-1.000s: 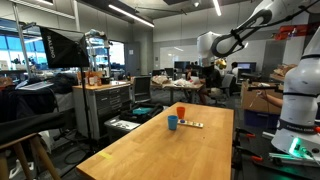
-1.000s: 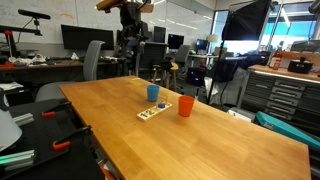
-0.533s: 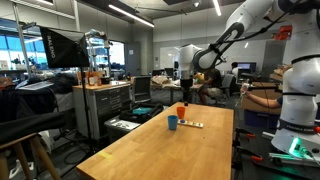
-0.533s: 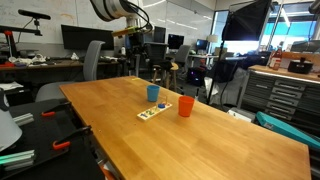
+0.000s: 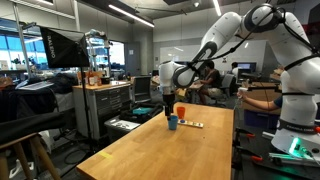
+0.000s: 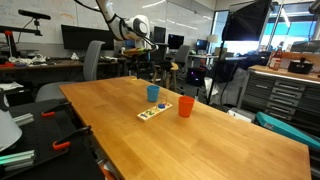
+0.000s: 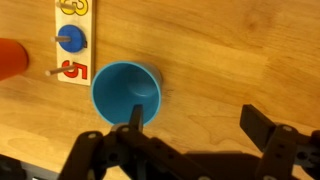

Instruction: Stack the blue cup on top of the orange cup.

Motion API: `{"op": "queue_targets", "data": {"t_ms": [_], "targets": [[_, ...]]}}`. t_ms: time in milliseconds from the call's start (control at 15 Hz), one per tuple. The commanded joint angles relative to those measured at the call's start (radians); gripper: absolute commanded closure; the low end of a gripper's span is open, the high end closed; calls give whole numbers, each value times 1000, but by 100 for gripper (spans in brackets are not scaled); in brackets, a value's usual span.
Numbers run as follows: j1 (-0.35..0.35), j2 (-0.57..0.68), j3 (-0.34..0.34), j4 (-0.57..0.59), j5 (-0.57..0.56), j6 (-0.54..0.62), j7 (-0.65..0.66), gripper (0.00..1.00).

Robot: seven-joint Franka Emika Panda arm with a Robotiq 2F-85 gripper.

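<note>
Next, my gripper grabs the upright blue cup by its rim, one finger inside and one outside, to stack it on the orange cup (image 6: 185,106). That leaves its base free.
The blue cup (image 7: 127,92) stands upright on the wooden table and also shows in both exterior views (image 5: 172,123) (image 6: 153,93). The orange cup (image 6: 185,106) stands next to it; it is in plain view in both exterior views (image 5: 180,111) and shows only as an edge at the left of the wrist view (image 7: 10,58). My gripper (image 7: 196,125) is open and empty above the table. One finger is over the blue cup's rim and the other is over bare wood to its right. It hangs above the cups in an exterior view (image 5: 167,104).
A flat light wooden number board with pegs (image 7: 76,38) lies beside the cups, also in both exterior views (image 6: 152,111) (image 5: 193,124). The long wooden table (image 6: 200,140) stretches toward the camera. Office chairs, benches and monitors surround it.
The arm has swung down from high behind the table to just above the cups. The cups and the board have not moved.
</note>
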Motion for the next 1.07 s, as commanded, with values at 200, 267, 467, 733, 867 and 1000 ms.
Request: {"op": "queue_targets", "data": {"t_ms": [200,267,467,733,867,1000], "targets": [[43,155,-67,177,1,-34,11,0],[42,164,-73,183,2,-33,10,0],[41,185,-86,183,2,-22,9,0],[41,201,-89,172,4,-12,5,26],[39,206,-87,171,8,-14,3,42],[38,207,-89,171,8,-16,2,58]]}}
